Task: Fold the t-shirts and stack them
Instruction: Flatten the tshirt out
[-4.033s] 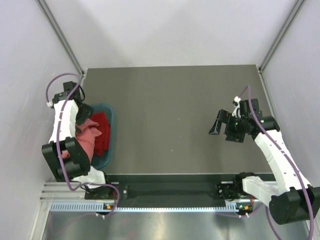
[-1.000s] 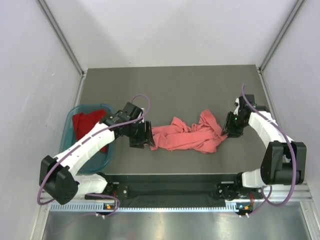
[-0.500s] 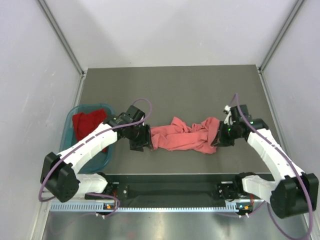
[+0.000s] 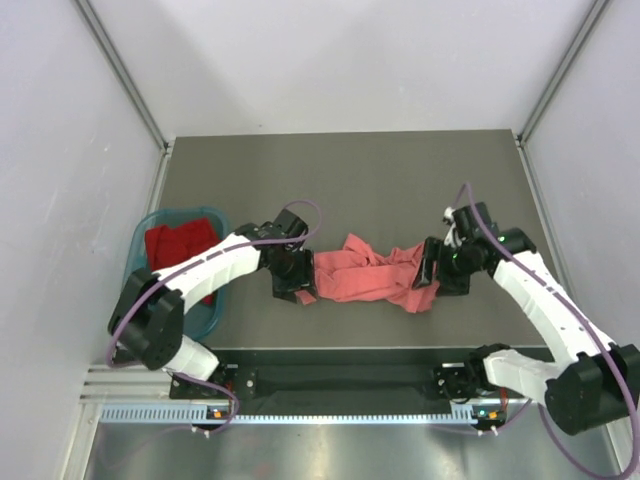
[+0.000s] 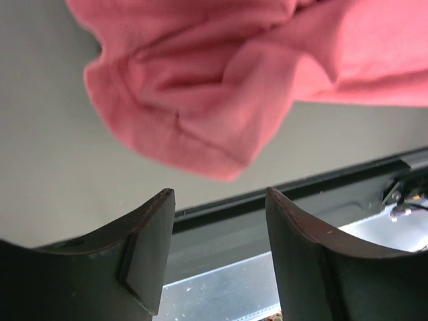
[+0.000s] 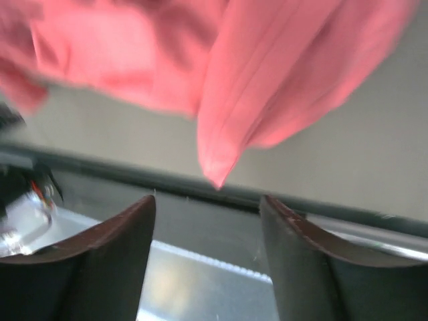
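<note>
I should next use my left gripper to grab the salmon-pink t-shirt's edge at its basket-side end [image 5: 227,167]. Then both grippers can spread the t-shirt for folding.
The salmon-pink t-shirt [image 4: 368,277] lies crumpled in a long bunch near the table's front middle. It also shows in the left wrist view [image 5: 200,100] and the right wrist view [image 6: 254,67]. My left gripper [image 4: 301,288] is at the shirt's left end, open and empty [image 5: 221,200], with the cloth just beyond its fingertips. My right gripper [image 4: 426,274] is at the shirt's right end, open and empty [image 6: 207,200], with a cloth corner hanging just past its tips. The deep red t-shirt [image 4: 176,243] lies in the teal basket.
The teal plastic basket [image 4: 170,212] stands at the table's left edge. The grey table [image 4: 350,180] stretches behind the shirt. The front edge and its black rail [image 5: 321,180] lie close below both grippers. White walls close in the sides.
The pink shirt came out of the basket onto the table. Over the last second both grippers moved inward along it, and the shirt is bunched shorter.
</note>
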You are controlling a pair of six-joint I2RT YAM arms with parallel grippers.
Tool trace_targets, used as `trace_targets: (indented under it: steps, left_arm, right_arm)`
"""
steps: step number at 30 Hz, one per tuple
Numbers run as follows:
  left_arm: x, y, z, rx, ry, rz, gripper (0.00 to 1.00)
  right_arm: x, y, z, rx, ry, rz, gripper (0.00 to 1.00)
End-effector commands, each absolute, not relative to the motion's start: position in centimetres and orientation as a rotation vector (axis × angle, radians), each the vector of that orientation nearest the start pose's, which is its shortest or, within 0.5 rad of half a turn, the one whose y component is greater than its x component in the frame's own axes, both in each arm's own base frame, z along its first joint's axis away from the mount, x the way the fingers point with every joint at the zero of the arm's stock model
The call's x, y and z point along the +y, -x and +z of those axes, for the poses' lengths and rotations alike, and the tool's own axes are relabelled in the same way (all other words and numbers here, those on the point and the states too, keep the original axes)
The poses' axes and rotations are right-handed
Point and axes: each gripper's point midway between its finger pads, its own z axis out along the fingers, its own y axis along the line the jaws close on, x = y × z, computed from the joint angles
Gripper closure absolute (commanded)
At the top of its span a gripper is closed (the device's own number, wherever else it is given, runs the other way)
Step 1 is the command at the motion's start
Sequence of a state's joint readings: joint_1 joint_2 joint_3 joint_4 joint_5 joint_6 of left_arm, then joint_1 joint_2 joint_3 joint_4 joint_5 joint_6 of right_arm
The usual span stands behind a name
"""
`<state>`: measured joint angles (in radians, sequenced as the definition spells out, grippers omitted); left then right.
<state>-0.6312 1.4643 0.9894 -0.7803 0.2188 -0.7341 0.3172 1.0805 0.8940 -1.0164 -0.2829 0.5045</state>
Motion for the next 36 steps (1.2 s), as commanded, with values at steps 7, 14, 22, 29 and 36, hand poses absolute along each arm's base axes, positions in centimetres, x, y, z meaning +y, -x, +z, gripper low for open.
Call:
trace_targets:
  steps: [7,14,22,29,36]
  left_arm:
    - [-23.4,-22.6,7.5,2.909,0.051,-0.504,0.52]
    - [-20.3,-25.1,10.4,2.792,0.055,-0.252,1.0]
    - [-19.7,-24.4,12.1,2.78,0.013,-0.285,1.0]
    - [-19.7,-24.3,12.4,2.778,0.005,-0.294,1.0]
    - [-19.9,-25.3,15.4,2.716,0.024,-0.311,1.0]
  right_arm:
    - [6.9,-24.0,13.9,2.754,-0.292,0.413,0.31]
    - [6.7,-28.4,12.2,2.735,-0.359,0.449,0.32]
    - [6.8,-32.9,10.7,2.649,-0.311,0.587,0.41]
    - [8.3,-33.6,9.0,2.657,-0.275,0.719,0.45]
    - [9.7,-34.2,12.7,2.558,-0.294,0.849,1.0]
